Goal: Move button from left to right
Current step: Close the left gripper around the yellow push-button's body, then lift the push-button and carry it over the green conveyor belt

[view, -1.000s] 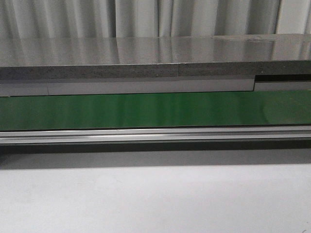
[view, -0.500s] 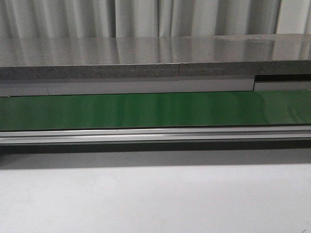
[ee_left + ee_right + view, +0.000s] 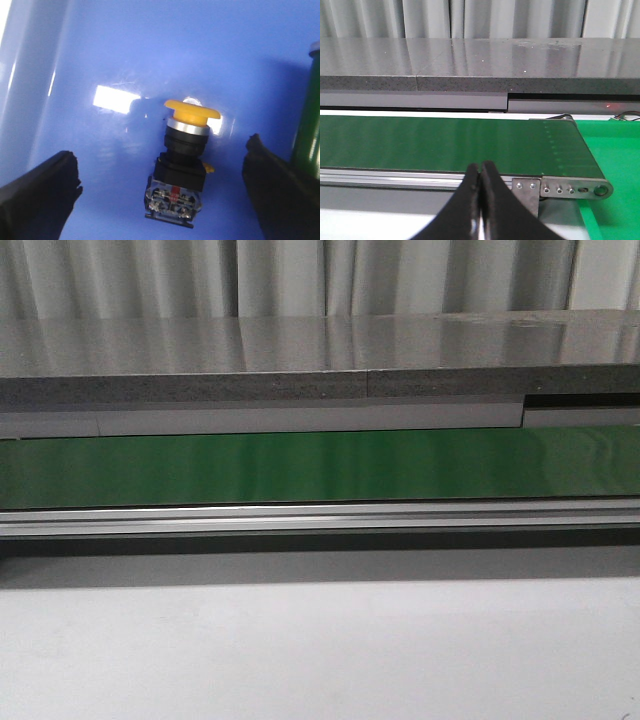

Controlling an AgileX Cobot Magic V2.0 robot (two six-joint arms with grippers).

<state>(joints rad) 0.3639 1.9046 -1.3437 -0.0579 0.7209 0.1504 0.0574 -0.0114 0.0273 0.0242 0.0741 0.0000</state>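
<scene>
My left fingers are above the button's body in the blue bin in the left wrist view, so it isn't time to close yet. My left gripper needs to go lower before it closes on the button's black body [image 3: 183, 150].
In the left wrist view the button [image 3: 181, 162] lies on its side on a blue bin floor [image 3: 125, 55], yellow cap [image 3: 191, 111] pointing away, black body and clear contact block toward the camera. My left gripper [image 3: 162, 187] is open, its two black fingers [image 3: 40, 192] wide apart on either side of the button, not touching it. My right gripper [image 3: 480, 172] is shut and empty, its fingertips pressed together in front of the green conveyor belt [image 3: 445, 145]. Neither gripper nor the button shows in the front view.
Part of the green conveyor belt shows beside the left gripper's finger. The conveyor belt [image 3: 320, 465] runs across the front view with an aluminium rail [image 3: 320, 518] and white table [image 3: 320, 650] before it. The belt's end bracket [image 3: 570, 189] meets a green surface [image 3: 615, 150].
</scene>
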